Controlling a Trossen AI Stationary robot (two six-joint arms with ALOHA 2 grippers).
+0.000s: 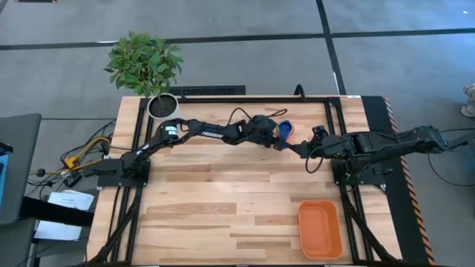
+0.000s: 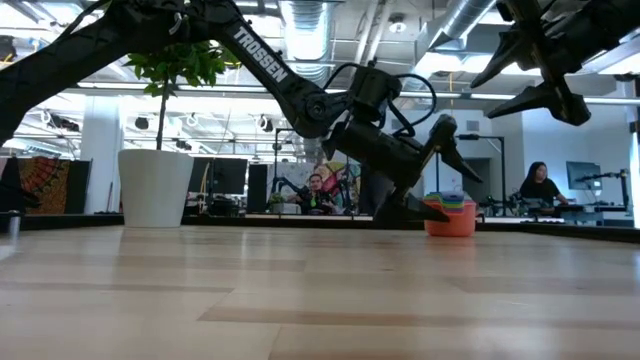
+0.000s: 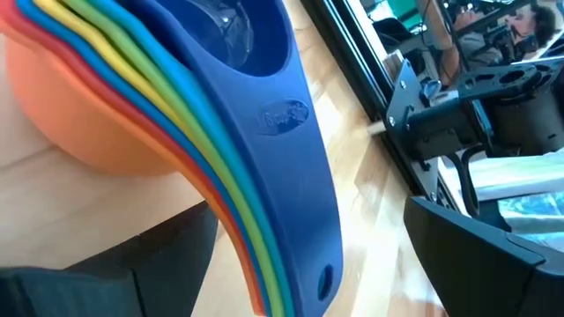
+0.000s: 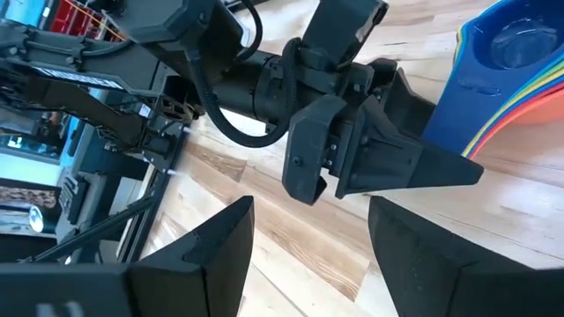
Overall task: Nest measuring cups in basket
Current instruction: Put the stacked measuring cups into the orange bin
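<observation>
I should close my left gripper now. Its fingers are on both sides of the nested cups' fanned handles, so they would hold the cups.
The measuring cups [image 1: 285,130] stand nested in one stack at the table's far side, right of the middle. The stack rests on the bottom of the orange outer cup [image 2: 452,222], with the dark blue cup [image 3: 256,53] innermost. Their fanned handles [image 3: 282,220] point toward my left gripper [image 1: 277,139]. It is open, with one finger [image 3: 115,273] on each side of the handles and no touch showing. My right gripper [image 1: 310,152] is open and hangs above the table just right of the stack. The orange basket [image 1: 320,228] sits at the near right.
A white plant pot [image 1: 163,106] with a leafy plant stands at the far left corner. A black frame rail [image 1: 245,99] runs along the far edge behind the cups. Bare wood lies between the stack and the basket.
</observation>
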